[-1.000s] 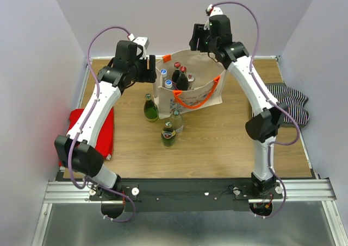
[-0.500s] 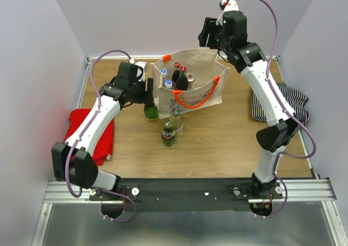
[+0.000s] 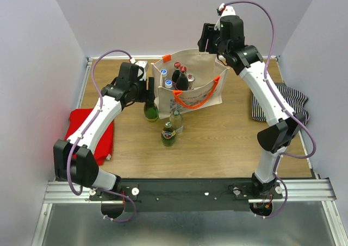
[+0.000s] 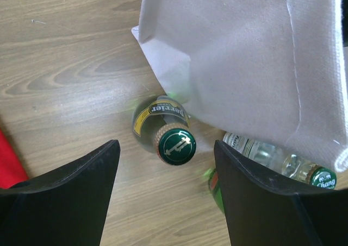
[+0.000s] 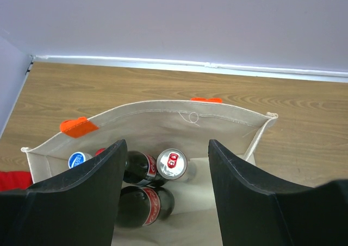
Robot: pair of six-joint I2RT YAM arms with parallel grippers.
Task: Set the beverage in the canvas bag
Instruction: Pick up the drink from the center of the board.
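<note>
My left gripper grips the Perrier bottle by its green-capped neck (image 4: pixel 175 144) next, so the bottle's wide body stays free to enter the canvas bag.
The cream canvas bag (image 3: pixel 198 98) with orange handles stands at the back centre and holds cola bottles (image 5: pixel 142 167), a silver can (image 5: pixel 172 164) and a blue-capped bottle (image 5: pixel 77 159). Three bottles stand in front of its left corner: a green Perrier bottle (image 3: pixel 150 109), a clear bottle (image 3: pixel 176 121) and a green bottle (image 3: pixel 168 133). My left gripper (image 3: pixel 149 92) is open just above the Perrier bottle, whose green cap (image 4: pixel 176 144) sits between the fingers. My right gripper (image 3: pixel 206 39) is open and empty above the bag's far rim (image 5: pixel 190 106).
A red cloth (image 3: pixel 92 132) lies at the left edge. A striped cloth (image 3: pixel 283 102) lies at the right, partly under my right arm. The bag's wall (image 4: pixel 234 50) hangs close to the Perrier bottle. The clear bottle (image 4: pixel 272 158) is beside my left gripper's right finger.
My left gripper has dropped from beside the bag's rim to over the Perrier bottle. My right gripper has risen and shifted right above the bag.
</note>
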